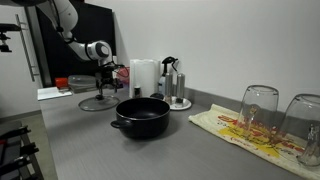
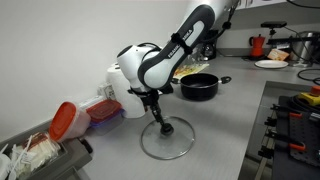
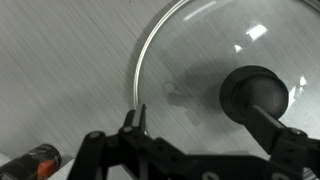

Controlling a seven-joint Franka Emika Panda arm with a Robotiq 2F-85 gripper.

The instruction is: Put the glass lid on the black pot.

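My gripper should grab the glass lid [image 1: 98, 103] by its dark central knob next. This keeps the lid level and leaves the lid's rim free to sit on the black pot.
The glass lid [image 1: 98, 103] lies flat on the grey counter to one side of the black pot [image 1: 140, 116], apart from it. Both also show in an exterior view, the lid [image 2: 168, 142] in front and the pot [image 2: 198, 86] further back. In the wrist view the lid [image 3: 200, 60] fills the right part of the frame, with its dark knob [image 3: 255, 93] at the right and bare counter at the left. My gripper [image 3: 195, 118] is open just above the lid. One finger is over the lid's rim and the other is against the knob. The gripper also shows in both exterior views [image 1: 105, 82] [image 2: 156, 112].
A paper towel roll [image 1: 143, 75] and two steel grinders stand behind the pot. Two drinking glasses [image 1: 258, 108] sit on a patterned cloth [image 1: 235, 128]. A red container [image 2: 68, 120] is near the lid. A cart edge [image 1: 15, 150] is in front.
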